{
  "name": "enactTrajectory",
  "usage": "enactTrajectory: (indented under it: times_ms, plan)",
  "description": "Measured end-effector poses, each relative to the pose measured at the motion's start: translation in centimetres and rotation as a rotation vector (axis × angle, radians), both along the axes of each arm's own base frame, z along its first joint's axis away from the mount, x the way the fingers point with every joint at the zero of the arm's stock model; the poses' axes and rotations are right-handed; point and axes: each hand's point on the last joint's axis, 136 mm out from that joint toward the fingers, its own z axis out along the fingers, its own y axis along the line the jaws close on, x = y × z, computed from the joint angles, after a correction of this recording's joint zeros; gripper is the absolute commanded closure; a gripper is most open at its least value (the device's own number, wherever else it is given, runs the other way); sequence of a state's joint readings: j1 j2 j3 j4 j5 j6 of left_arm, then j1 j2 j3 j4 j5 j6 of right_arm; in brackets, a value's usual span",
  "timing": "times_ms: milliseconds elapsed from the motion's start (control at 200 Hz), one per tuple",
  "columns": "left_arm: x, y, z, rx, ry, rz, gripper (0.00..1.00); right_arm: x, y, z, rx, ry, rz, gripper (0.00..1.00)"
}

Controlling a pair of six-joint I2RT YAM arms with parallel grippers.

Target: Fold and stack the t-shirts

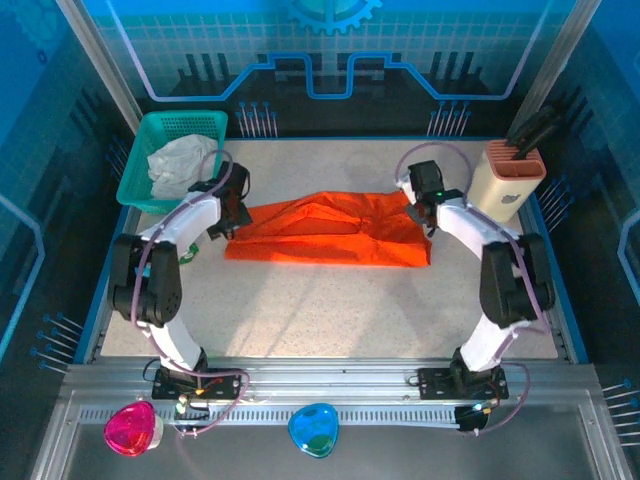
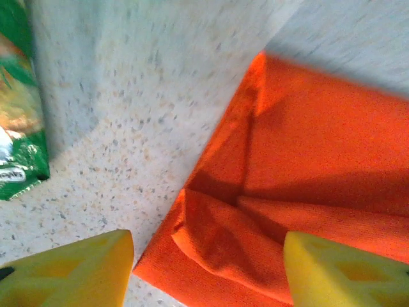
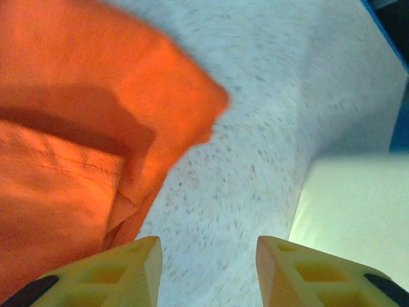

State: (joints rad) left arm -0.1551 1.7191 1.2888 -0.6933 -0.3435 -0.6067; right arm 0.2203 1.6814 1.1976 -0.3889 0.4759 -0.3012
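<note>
Next, the right gripper should shut empty and push the orange t-shirt's (image 1: 330,230) end near the knife block outward, to turn it for folding.
The bright orange t-shirt (image 1: 330,230) lies folded in a long band across the middle of the table. My left gripper (image 1: 228,212) hovers open at its left end; in the left wrist view a rolled fold of the orange t-shirt (image 2: 243,246) lies between the yellow fingers (image 2: 70,272), untouched. My right gripper (image 1: 428,212) stands open at the shirt's right end, over bare table just beside the orange t-shirt's corner (image 3: 96,128). The whitish-grey t-shirt (image 1: 178,165) sits crumpled in the teal basket (image 1: 150,130).
A beige knife block (image 1: 505,180) stands close to the right gripper, also the pale block (image 3: 351,204) in the right wrist view. A green snack packet (image 2: 16,121) lies left of the shirt. Pink (image 1: 132,428) and blue (image 1: 313,430) objects sit on the front rail.
</note>
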Motion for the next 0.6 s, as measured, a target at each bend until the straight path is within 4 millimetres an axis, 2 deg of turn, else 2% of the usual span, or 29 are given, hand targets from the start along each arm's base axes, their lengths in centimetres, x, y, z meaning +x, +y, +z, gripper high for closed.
enactTrajectory:
  times_ms: [55,115,175,225,300,370,425,515,601]
  plan:
    - [1.1,-0.5,2.3,-0.008,-0.053,-0.017,0.38,-1.0,0.4,2.5,0.124,-0.032,-0.089,0.7]
    - [2.7,-1.1,4.3,-0.023,-0.098,-0.039,0.46,-2.0,1.2,4.9,0.281,-0.064,-0.162,0.75]
    - [4.2,-1.7,5.3,-0.037,-0.117,-0.056,0.57,-3.3,2.4,5.7,0.428,-0.06,-0.201,0.8]
    - [5.6,-2.2,5.1,-0.042,-0.113,-0.085,0.64,-4.9,3.6,5.3,0.546,-0.03,-0.235,0.85]
    - [7.2,-2.8,3.2,-0.049,-0.075,-0.105,0.73,-7.5,4.8,3.1,0.669,0.056,-0.291,0.92]
    - [8.1,-3.2,0.1,-0.051,-0.008,-0.12,0.78,-9.9,5.5,0.1,0.739,0.155,-0.357,1.0]
    - [8.2,-3.4,-2.4,-0.055,0.048,-0.13,0.8,-11.4,5.8,-1.8,0.769,0.222,-0.41,1.0]
    - [7.7,-3.6,-5.7,-0.057,0.133,-0.139,0.81,-11.9,6.2,-3.4,0.791,0.279,-0.467,1.0]
    - [7.1,-3.6,-7.0,-0.058,0.178,-0.148,0.81,-11.4,6.2,-4.7,0.799,0.303,-0.506,1.0]
